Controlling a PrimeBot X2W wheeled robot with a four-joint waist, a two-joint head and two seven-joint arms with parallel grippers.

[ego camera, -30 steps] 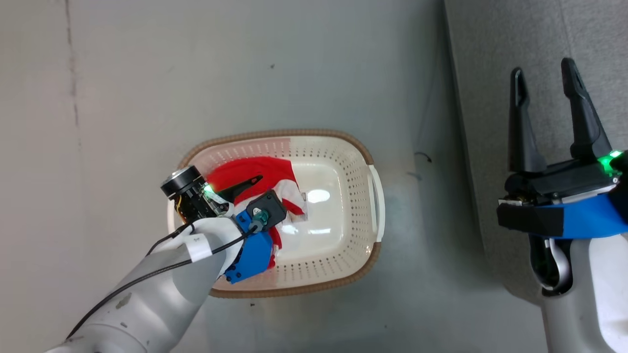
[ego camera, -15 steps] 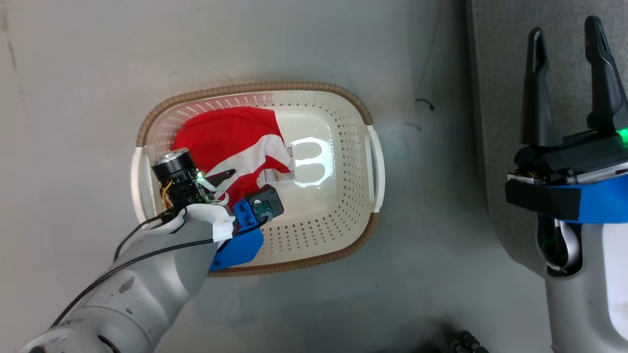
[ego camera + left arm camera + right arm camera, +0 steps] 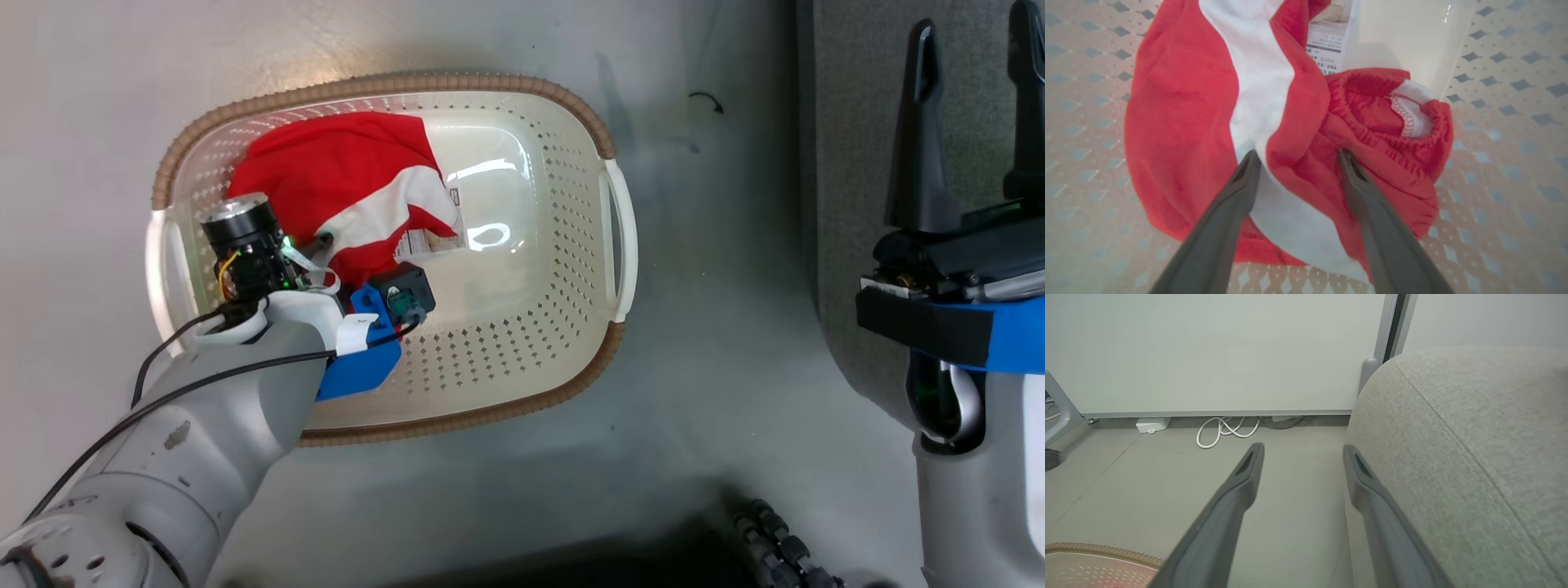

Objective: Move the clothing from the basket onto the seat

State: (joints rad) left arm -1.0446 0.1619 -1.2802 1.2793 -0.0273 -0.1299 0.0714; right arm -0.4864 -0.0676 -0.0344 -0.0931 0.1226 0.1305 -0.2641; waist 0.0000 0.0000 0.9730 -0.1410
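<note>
My left gripper pinches the clothing by the red fold beside its white stripe next, since that fold stands up while the rest lies slack.
The red clothing with a white stripe lies bunched in the far left part of the cream basket. My left gripper reaches down into the basket at the garment's near edge. In the left wrist view the left gripper is open, its fingertips resting on the clothing with a red fold between them. My right gripper stands open with nothing in it, over the edge of the grey seat. In the right wrist view the right gripper is beside the seat.
A white printed label lies on the basket's bottom. The basket stands on grey floor left of the seat. A dark ribbed part shows at the bottom edge. A white cable and small box lie by the wall.
The head camera has shifted, so the basket sits higher and further left in view. My left gripper has drawn back towards the garment's near edge, uncovering more of it. The right gripper stays open.
</note>
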